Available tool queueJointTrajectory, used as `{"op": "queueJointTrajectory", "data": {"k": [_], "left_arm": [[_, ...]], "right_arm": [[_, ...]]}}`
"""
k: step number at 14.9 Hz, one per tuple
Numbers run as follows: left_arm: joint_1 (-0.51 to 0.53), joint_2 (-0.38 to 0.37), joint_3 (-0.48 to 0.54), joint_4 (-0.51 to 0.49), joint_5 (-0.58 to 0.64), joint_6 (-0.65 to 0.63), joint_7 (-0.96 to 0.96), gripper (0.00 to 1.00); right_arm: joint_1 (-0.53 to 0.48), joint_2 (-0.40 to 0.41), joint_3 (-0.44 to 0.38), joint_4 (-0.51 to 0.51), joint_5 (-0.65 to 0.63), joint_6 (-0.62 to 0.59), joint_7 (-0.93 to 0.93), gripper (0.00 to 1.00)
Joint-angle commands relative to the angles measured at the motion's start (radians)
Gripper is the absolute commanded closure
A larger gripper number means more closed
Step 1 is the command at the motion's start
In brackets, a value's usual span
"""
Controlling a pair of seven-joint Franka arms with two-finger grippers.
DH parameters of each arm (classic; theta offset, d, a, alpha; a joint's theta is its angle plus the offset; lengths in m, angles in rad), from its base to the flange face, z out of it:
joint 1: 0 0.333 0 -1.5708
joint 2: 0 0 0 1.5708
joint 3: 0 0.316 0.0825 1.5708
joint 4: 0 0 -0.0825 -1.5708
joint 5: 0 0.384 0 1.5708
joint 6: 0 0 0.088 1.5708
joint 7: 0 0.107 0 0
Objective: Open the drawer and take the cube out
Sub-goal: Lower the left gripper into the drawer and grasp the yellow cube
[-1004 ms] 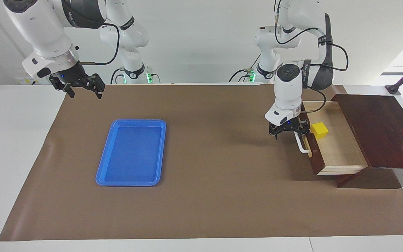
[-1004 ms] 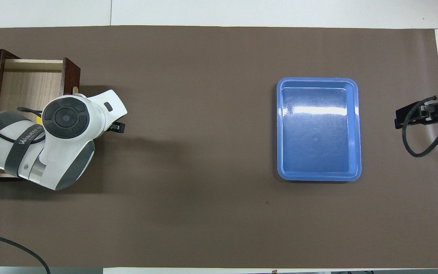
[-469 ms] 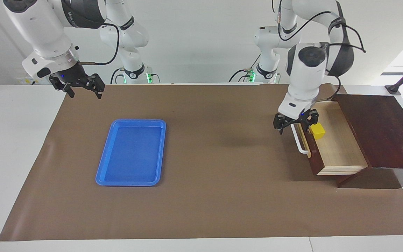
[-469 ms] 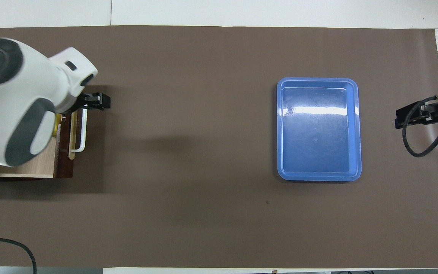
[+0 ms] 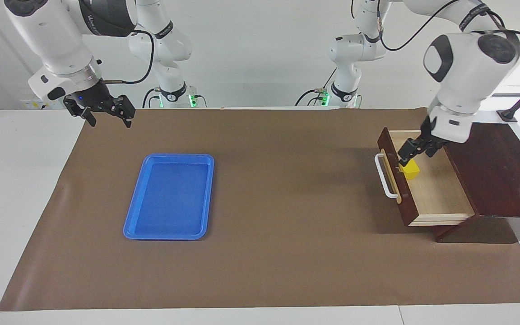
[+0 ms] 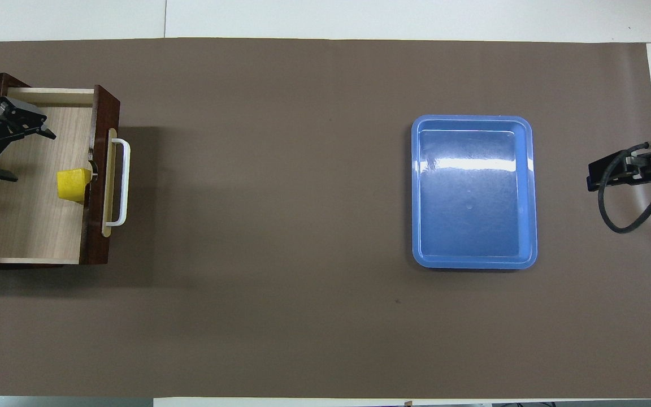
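My left gripper grips the yellow cube (image 6: 72, 185) by its opposite sides next, to take the cube out of the open drawer (image 6: 38, 220).
The drawer (image 5: 440, 198) stands pulled out of its dark wooden box (image 5: 494, 167) at the left arm's end of the table, white handle (image 5: 384, 176) facing the table's middle. Inside, the yellow cube (image 5: 411, 170) rests on the pale floor against the drawer front (image 6: 99, 169). My left gripper (image 5: 415, 155) hangs open over the drawer's interior, just above the cube (image 6: 72, 185) and a little toward the box, touching nothing. In the overhead view the left gripper (image 6: 33, 157) shows its fingers spread wide. My right gripper (image 5: 102, 110) waits open in the air at the right arm's end.
A blue plastic tray (image 5: 165, 235) lies on the brown mat (image 5: 287, 225) toward the right arm's end, nothing in it. From above, the tray (image 6: 472, 118) sits between the drawer and the right gripper (image 6: 613, 169). White tabletop borders the mat.
The left gripper has risen from beside the drawer handle and swung over the open drawer, above the cube. The arm no longer covers the drawer from above. The right arm has stayed still.
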Motion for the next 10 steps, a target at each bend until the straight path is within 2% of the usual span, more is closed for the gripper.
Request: {"op": "queueJointTrajectory", "data": {"k": [1,3,10], "left_arm": [[0.001,-0.078,-0.007,-0.17,-0.01,0.133,-0.429,0.0],[0.004,-0.09,-0.006,-0.227,-0.009,0.188,-0.529,0.0],[0.01,-0.104,-0.006,-0.298,0.04,0.182,-0.657,0.0]], "right_arm": [[-0.002,-0.007,0.0,-0.006,-0.01,0.003,-0.036,0.0],[-0.002,-0.007,0.0,-0.006,-0.01,0.005,-0.036,0.0],[-0.002,-0.007,0.0,-0.006,-0.01,0.003,-0.036,0.0]]}}
